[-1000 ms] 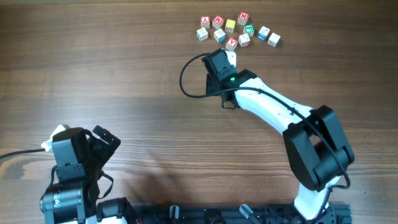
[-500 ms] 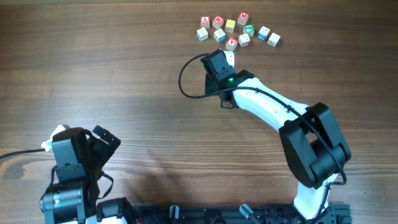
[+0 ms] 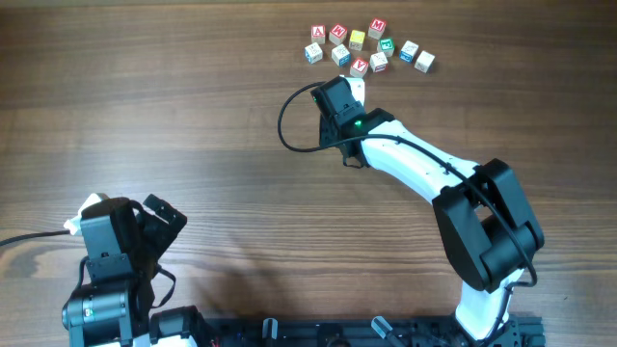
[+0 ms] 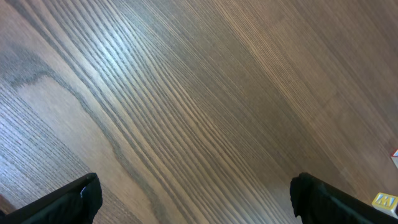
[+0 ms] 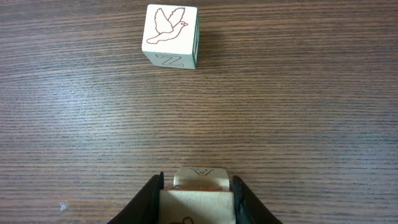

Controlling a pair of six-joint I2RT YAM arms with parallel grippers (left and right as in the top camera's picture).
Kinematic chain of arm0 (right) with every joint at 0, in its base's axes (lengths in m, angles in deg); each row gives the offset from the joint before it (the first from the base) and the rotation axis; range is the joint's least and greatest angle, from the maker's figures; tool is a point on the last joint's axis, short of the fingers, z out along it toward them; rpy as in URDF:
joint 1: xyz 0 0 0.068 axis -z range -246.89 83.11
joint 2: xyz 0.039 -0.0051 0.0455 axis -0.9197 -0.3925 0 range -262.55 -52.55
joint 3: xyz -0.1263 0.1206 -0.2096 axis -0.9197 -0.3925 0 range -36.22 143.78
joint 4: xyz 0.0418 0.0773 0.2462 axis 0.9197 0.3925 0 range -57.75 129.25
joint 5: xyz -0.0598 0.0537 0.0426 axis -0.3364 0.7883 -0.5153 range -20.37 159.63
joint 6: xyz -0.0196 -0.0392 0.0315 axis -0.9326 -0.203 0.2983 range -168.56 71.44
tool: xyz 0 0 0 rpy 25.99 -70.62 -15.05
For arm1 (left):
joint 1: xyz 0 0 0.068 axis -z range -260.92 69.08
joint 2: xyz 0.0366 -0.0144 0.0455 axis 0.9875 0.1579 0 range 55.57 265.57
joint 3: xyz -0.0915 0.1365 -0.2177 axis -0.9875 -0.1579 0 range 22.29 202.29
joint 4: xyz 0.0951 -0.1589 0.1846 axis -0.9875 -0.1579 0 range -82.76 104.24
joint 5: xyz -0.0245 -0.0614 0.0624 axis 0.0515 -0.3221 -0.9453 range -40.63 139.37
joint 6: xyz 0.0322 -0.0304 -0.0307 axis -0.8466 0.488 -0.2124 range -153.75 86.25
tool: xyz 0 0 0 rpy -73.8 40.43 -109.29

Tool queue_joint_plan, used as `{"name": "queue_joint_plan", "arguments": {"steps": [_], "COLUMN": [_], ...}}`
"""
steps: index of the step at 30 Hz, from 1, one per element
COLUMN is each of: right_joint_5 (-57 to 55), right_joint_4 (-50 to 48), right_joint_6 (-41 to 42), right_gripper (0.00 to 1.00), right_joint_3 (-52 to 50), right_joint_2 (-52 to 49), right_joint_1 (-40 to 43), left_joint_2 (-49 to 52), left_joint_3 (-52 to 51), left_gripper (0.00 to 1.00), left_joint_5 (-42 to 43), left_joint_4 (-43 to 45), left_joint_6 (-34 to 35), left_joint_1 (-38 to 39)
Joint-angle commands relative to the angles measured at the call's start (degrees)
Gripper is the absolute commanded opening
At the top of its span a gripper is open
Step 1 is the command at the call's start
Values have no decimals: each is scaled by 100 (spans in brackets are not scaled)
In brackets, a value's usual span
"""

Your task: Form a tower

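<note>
I should let go of the held cube with my right gripper. The second cube is lined up beneath the held cube, so the held cube would end up on it.
My right gripper [image 5: 198, 198] is shut on a pale wooden cube [image 5: 198, 208] with a brown drawing on its near face. Just beyond it, at the fingertips, lies a second cube with an outlined "V"; together they make the short tower [image 5: 200, 174]. I cannot tell whether the held cube rests on the other. From overhead the right gripper [image 3: 357, 89] covers this pair, just below the loose cubes. The left gripper [image 4: 196, 199] is open over bare wood, and it sits at the lower left [image 3: 162, 220].
Several loose alphabet cubes [image 3: 371, 43] with red, green, yellow and blue faces cluster at the far edge, a red "V" cube [image 3: 359, 66] nearest the right gripper. A cube with a bird outline and a "Z" [image 5: 171, 36] stands ahead of the jaws. A black cable [image 3: 286, 120] loops left of the right wrist.
The right arm edged slightly toward the cubes a second ago and has been still since. The left arm has not moved.
</note>
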Motion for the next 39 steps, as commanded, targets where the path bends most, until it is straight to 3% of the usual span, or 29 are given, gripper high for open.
{"name": "queue_joint_plan", "arguments": {"steps": [1, 19, 21, 23, 24, 30, 39], "right_joint_5": [-168, -170, -170, -166, -166, -52, 144], "right_joint_4": [11, -13, -35, -83, -42, 426, -120], "right_joint_6": [-55, 83, 81, 76, 79, -37, -372], "right_gripper": [25, 48, 61, 93, 99, 100, 100], "right_joint_3": [0, -17, -17, -11, 37, 1108, 1700], "right_joint_2": [-59, -151, -151, -144, -116, 39, 37], "right_joint_1": [-7, -7, -7, -7, -7, 162, 732], "left_joint_2": [-26, -26, -26, -26, -26, -26, -26], "left_joint_3": [-26, -26, -26, -26, -26, -26, -26], "left_gripper": [100, 100, 100, 100, 100, 100, 100], "left_joint_5": [46, 46, 46, 46, 46, 46, 48], "left_joint_4": [-4, -2, -2, -4, -2, -4, -4], "left_joint_6": [-48, -48, -48, -48, -48, -48, -48], "left_joint_1": [-42, -42, -42, -42, -42, -42, -42]}}
